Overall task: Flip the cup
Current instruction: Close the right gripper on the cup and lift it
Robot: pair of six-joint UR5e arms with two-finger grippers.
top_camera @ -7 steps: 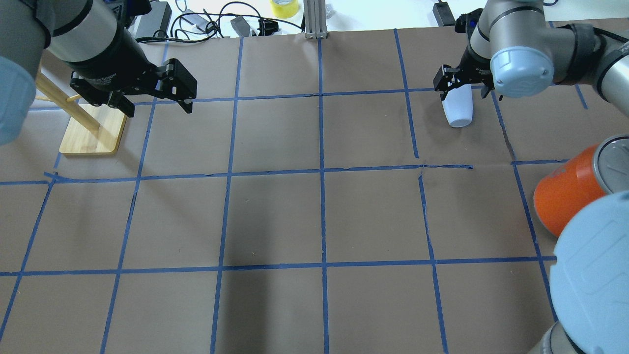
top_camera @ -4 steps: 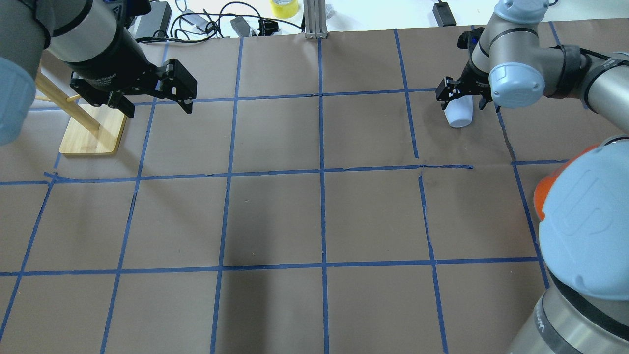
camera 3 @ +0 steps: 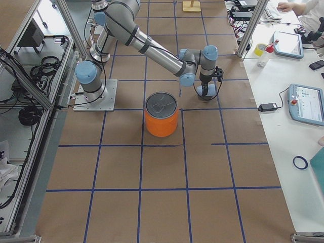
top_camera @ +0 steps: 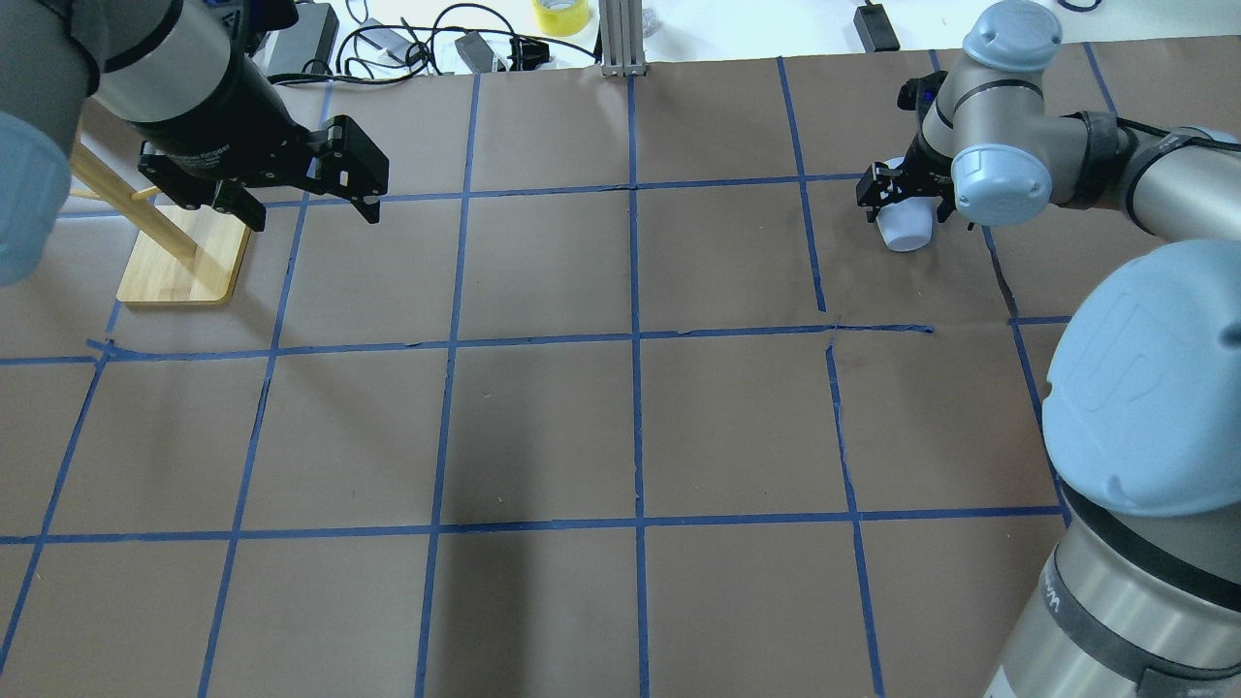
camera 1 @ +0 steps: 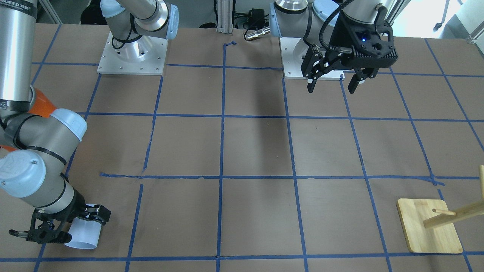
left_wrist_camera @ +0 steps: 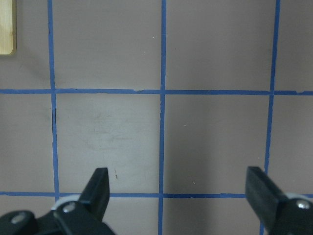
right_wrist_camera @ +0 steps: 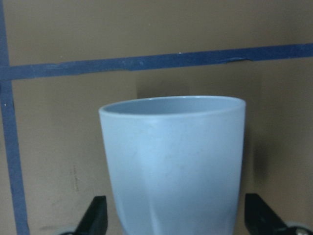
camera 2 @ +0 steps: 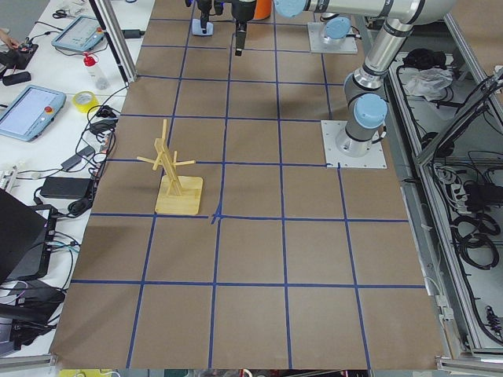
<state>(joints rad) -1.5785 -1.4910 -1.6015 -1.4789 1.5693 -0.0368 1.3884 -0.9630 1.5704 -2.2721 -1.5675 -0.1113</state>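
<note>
The cup [right_wrist_camera: 176,156] has to be flipped. My right gripper next needs to grab the cup by its body below the cup's rim [right_wrist_camera: 173,191].
The cup [top_camera: 906,233] is a small pale blue-white tumbler lying on its side on the brown paper at the far right of the table. It also shows in the front view [camera 1: 86,235] and the right-end view [camera 3: 207,91]. My right gripper [top_camera: 911,197] points down over it and is open. In the right wrist view the cup [right_wrist_camera: 176,156] fills the space between the two fingers [right_wrist_camera: 98,215], with a thin gap on each side and its rim away from the fingers. My left gripper [top_camera: 312,218] is open and empty above the far left of the table [left_wrist_camera: 177,176].
A big orange can with a silver lid [camera 3: 162,119] stands near the right arm, nearer the robot than the cup, and is hidden by the elbow in the overhead view. A wooden peg stand [top_camera: 184,262] is at the far left. Cables and tape lie beyond the far edge.
My right gripper has come down over the lying cup, which stayed in place. The right elbow has swung in and now hides the orange can in the overhead view. The left arm has not moved.
</note>
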